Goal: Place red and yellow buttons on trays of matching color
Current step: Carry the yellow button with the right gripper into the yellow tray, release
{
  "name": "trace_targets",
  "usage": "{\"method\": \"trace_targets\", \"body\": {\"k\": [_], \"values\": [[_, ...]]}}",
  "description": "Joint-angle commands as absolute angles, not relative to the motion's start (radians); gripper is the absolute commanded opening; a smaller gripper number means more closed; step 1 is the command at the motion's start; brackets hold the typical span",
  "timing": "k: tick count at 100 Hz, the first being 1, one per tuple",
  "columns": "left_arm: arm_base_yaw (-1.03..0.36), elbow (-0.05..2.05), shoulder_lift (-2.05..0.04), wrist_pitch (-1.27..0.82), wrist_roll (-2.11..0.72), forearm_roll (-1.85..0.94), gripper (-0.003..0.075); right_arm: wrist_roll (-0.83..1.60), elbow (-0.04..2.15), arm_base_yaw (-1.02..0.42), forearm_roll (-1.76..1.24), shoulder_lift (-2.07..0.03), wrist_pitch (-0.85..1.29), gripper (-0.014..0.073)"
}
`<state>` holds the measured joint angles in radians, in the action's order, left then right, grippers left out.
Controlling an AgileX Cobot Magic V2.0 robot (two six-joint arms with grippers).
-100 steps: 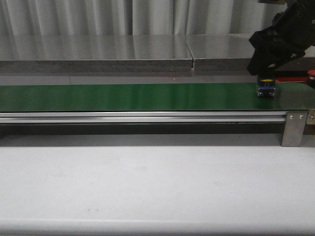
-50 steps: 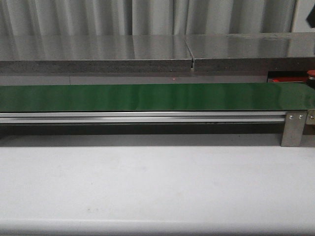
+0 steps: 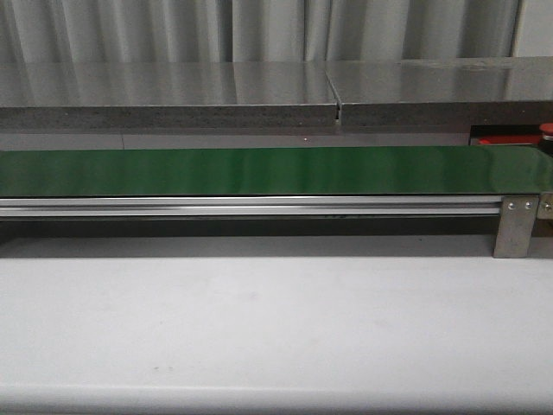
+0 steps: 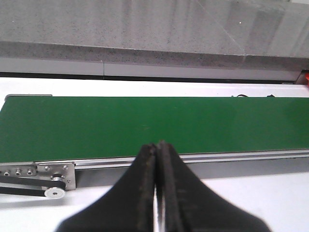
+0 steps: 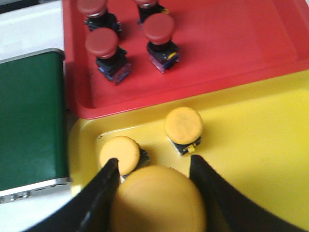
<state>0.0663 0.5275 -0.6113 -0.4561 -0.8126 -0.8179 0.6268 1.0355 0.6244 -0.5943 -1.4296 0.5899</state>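
Observation:
The yellow button is high above the bottom of the yellow tray and would fall if I opened now, so my right gripper should lower it before letting go.
In the right wrist view my right gripper is shut on a yellow button and holds it above the yellow tray. Two yellow buttons stand on that tray. Beside it the red tray holds several dark red buttons. My left gripper is shut and empty, just in front of the green belt. Neither gripper shows in the front view, where a sliver of the red tray and one red button appear at the far right.
The long green belt runs across the table with an aluminium rail and an end bracket in front. Its end lies right beside both trays. A grey ledge runs behind it.
One second ago my right gripper was on a yellow button at the belt's right end. It has left the front view with the button, and the belt there now shows bare.

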Motion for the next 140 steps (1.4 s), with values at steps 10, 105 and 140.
{"method": "trace_targets", "body": {"k": [10, 105, 140], "values": [[0.060, 0.554, -0.612, -0.414, -0.814, -0.853, -0.0019, 0.627, 1.016, 0.633, -0.633, -1.422, 0.449, 0.0207], [0.060, 0.554, -0.612, -0.414, -0.814, -0.853, -0.0019, 0.628, 1.016, 0.633, -0.671, -1.691, 0.429, 0.0209], [0.060, 0.554, -0.612, -0.414, -0.814, -0.853, -0.0019, 0.628, 1.016, 0.633, -0.671, -1.711, 0.460, 0.0409]]}}
